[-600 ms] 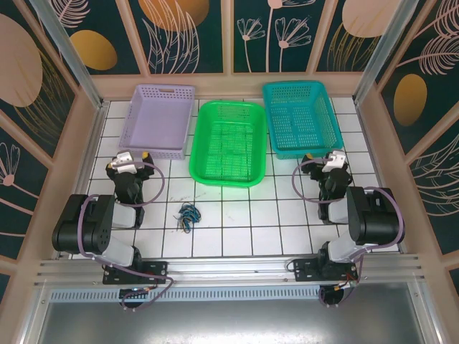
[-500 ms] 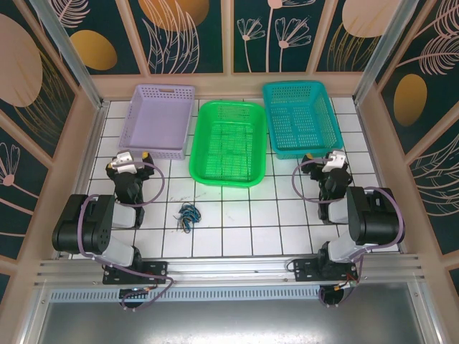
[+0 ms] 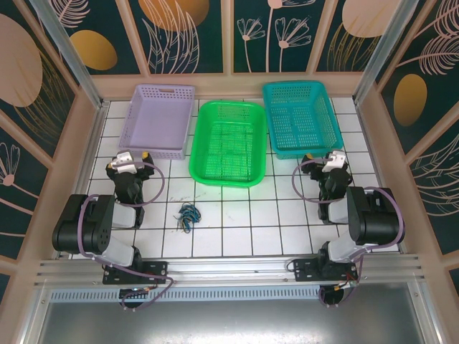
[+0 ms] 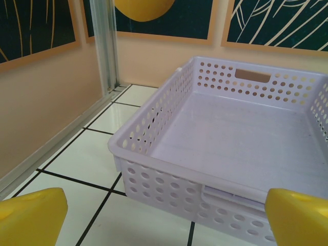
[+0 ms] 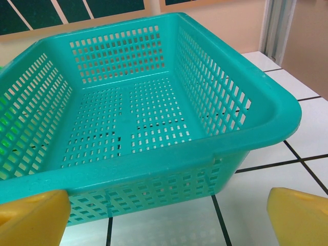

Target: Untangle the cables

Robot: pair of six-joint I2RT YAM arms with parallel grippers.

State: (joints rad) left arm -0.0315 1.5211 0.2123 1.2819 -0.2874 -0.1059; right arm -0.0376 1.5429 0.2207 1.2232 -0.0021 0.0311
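My left gripper picks up the tangle of cables by its edge nearest that gripper next. The opposite side stays open for my right gripper to take hold of.
A small tangle of thin cables [image 3: 188, 213], blue, black and yellow, lies on the white tiled table between the two arms, nearer the left one. My left gripper [image 3: 131, 159] rests folded back at the left, left of and behind the tangle. Its yellow fingertips [image 4: 31, 218] stand far apart with nothing between them. My right gripper [image 3: 334, 160] sits folded at the right, far from the cables. Its yellow fingertips [image 5: 300, 215] are spread wide and hold nothing.
Three baskets stand in a row at the back: a lilac basket [image 3: 158, 120] [image 4: 154, 177], a green basket [image 3: 229, 143] and a teal basket [image 3: 300, 118] [image 5: 154, 159]. Wooden walls [image 3: 79, 143] enclose the table on three sides.
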